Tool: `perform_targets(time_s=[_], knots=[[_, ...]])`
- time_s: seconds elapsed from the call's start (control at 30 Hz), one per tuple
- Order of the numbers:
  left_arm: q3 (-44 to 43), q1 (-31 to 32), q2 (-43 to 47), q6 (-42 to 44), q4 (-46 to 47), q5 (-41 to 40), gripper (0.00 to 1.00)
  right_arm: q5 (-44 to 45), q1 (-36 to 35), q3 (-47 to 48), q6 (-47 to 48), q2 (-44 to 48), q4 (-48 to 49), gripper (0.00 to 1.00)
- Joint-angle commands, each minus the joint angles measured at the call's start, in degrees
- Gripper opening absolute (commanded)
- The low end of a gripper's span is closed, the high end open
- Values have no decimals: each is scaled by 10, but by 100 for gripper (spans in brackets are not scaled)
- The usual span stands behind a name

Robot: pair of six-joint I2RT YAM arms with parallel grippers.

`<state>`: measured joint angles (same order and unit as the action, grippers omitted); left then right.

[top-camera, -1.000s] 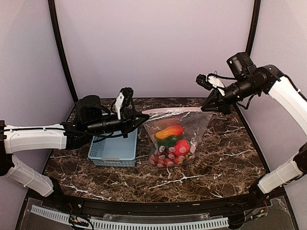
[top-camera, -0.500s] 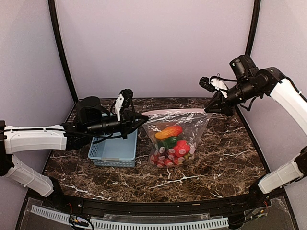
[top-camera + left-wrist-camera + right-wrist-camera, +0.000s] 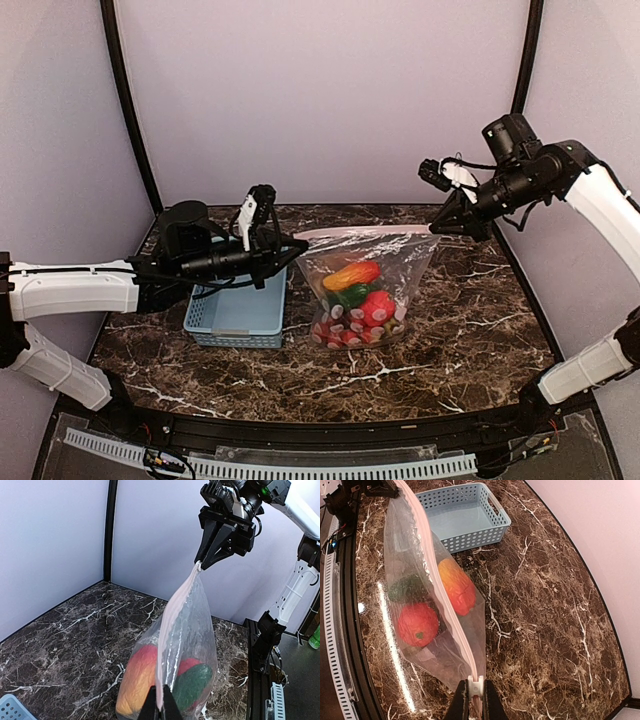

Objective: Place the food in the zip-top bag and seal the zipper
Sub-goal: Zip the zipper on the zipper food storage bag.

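Observation:
The slider (image 3: 475, 685) sits at the zipper's end opposite my left gripper, the zipper straight between them. It is now time for my right gripper to release the slider.
The clear zip-top bag (image 3: 400, 262) hangs stretched between both grippers, its bottom on the table. Inside it lies the food (image 3: 355, 295): an orange-red pepper (image 3: 457, 587), a red fruit (image 3: 417, 625), a green piece (image 3: 192, 685) and more below. My left gripper (image 3: 298, 243) is shut on the left end of the bag's mouth edge (image 3: 160, 707). My right gripper (image 3: 435, 228) is shut on the small white slider (image 3: 475, 685) at the right end of the zipper (image 3: 360, 232). The pale pink zipper strip (image 3: 435, 565) runs straight between them.
A light blue slotted basket (image 3: 240, 305) stands empty on the dark marble table (image 3: 450, 340) left of the bag, under my left arm; it also shows in the right wrist view (image 3: 465, 515). Purple walls close in the back and both sides.
My right gripper has moved a little to the right with the slider, pulling the bag's top edge tauter. My left gripper has held still.

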<state>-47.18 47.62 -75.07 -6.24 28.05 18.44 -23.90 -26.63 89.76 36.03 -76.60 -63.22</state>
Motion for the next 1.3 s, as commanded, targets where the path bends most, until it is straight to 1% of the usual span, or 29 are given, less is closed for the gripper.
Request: perform_targets(time_s=[0.0, 0.33, 0.47, 0.5, 0.53, 0.57, 0.6, 0.63, 0.7, 0.73, 0.77, 0.8, 0.83, 0.9, 1.13, 1.27], knots=[[12, -10, 12, -3, 6, 2, 1, 26, 12, -3, 4, 11, -6, 0], [9, -11, 0, -3, 18, 11, 1, 14, 15, -13, 5, 6, -4, 0], [10, -11, -12, -4, 47, 49, 1, -16, 15, -5, 0, 9, -4, 1], [10, -11, -14, -2, 65, 74, 1, -27, 16, 1, -2, 10, -7, 5], [12, -11, -18, -1, 74, 90, 1, -40, 15, 9, -5, 11, -10, 11], [13, -11, -20, -1, 94, 126, 1, -52, 15, 18, -9, 14, -15, 18], [14, -9, -23, 0, 102, 145, 2, -65, 15, 35, -11, 16, -19, 22], [13, -8, -27, 5, 115, 190, 3, -76, 16, 46, -13, 19, -23, 25], [11, 3, -32, 17, 119, 241, 4, -92, 17, 68, -22, 24, -26, 34], [10, 8, -32, 24, 114, 249, 4, -98, 19, 76, -27, 27, -26, 37], [6, 15, -30, 46, 89, 254, 4, -102, 21, 84, -31, 30, -26, 39], [3, 30, -28, 65, 70, 244, 4, -105, 23, 91, -35, 32, -26, 42], [-5, 47, -24, 105, 20, 237, 4, -105, 24, 97, -38, 34, -25, 43], [-16, 66, -21, 147, -42, 213, 3, -102, 26, 102, -46, 40, -21, 44], [0, 105, 3, 208, -110, 147, 3, -95, 32, 79, -59, 47, 1, 45], [3, 110, 2, 212, -117, 131, 3, -90, 33, 64, -62, 46, 10, 45]])
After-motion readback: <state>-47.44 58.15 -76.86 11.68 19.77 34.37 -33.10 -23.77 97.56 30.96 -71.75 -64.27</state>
